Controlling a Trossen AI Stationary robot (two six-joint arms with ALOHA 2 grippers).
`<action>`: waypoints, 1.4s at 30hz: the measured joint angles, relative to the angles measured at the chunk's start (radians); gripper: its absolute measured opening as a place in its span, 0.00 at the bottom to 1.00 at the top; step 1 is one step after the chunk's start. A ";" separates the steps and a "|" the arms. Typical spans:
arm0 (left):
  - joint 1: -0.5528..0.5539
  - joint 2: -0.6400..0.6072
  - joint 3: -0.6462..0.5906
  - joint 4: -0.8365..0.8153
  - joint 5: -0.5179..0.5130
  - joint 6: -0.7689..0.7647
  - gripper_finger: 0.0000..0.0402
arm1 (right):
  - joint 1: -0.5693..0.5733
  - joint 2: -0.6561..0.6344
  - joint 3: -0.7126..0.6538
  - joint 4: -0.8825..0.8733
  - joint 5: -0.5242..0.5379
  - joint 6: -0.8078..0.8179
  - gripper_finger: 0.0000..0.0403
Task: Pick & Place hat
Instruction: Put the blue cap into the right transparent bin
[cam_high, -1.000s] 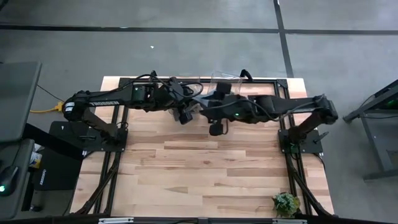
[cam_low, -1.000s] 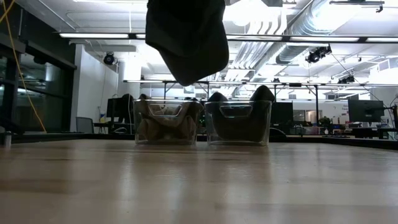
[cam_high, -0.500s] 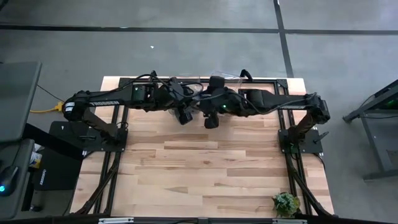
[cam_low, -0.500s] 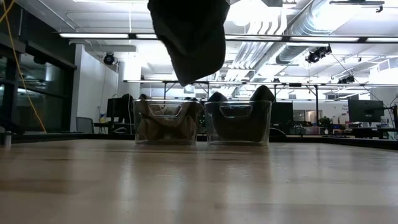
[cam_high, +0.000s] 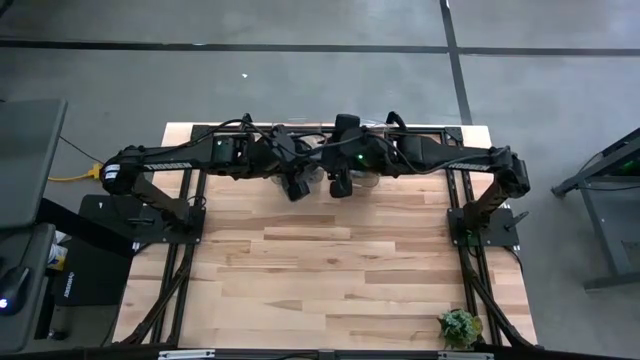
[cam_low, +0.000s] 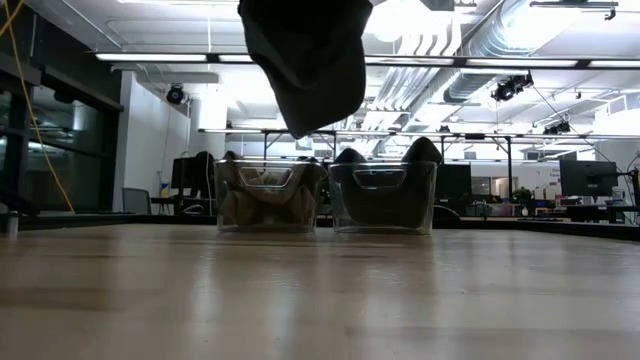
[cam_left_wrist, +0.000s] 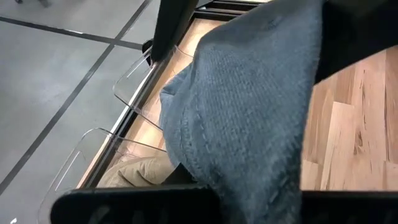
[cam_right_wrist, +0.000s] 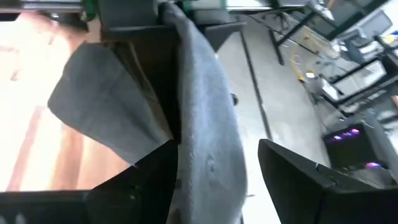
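Note:
I will set the grey hat into its clear bin next, so I will grab it with my right gripper by its long cloth fold (cam_right_wrist: 213, 162).
A grey-blue cloth hat (cam_low: 305, 60) hangs high above the table's far middle, between both arms. My left gripper (cam_high: 297, 186) is shut on it. In the left wrist view the hat (cam_left_wrist: 249, 106) fills the middle of the picture, and that gripper's fingers show at the lower edge. My right gripper (cam_high: 340, 186) is close beside it on the right and stands open around the hat (cam_right_wrist: 205, 124). One finger sits between two folds of cloth, and the other finger (cam_right_wrist: 305, 180) is apart from the hat. In the low view neither gripper shows, only the hat's lower part. My left gripper holds the hat where the cloth runs into it (cam_left_wrist: 205, 180); the cloth itself hides which part the fingers have. The hat is lifted clear and hangs slack, well above the table. My right gripper is open; the hat's cloth (cam_right_wrist: 193, 162) lies against the inner side of one finger (cam_right_wrist: 152, 174).
Two clear bins stand side by side at the far edge, behind and below the hat. One (cam_low: 268, 195) holds tan hats and the other (cam_low: 383, 195) holds dark ones. A small plant (cam_high: 460, 327) sits at the near right corner. Bare wood (cam_high: 330, 270) spreads across the near half.
My right gripper has moved toward the far edge and a little left, closing in on the left gripper and the hat. The hanging hat has drawn slightly narrower and shifted a little. My left arm has kept still.

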 joint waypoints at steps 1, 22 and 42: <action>0.000 0.000 0.000 0.000 0.000 0.000 0.00 | -0.006 0.001 0.000 0.000 -0.017 -0.001 0.54; 0.000 0.000 0.000 -0.001 0.044 -0.006 0.00 | -0.060 0.001 0.000 0.011 -0.220 -0.082 0.03; 0.002 0.000 0.000 0.000 0.055 -0.054 0.30 | -0.040 0.001 0.000 -0.012 -0.081 -0.038 0.00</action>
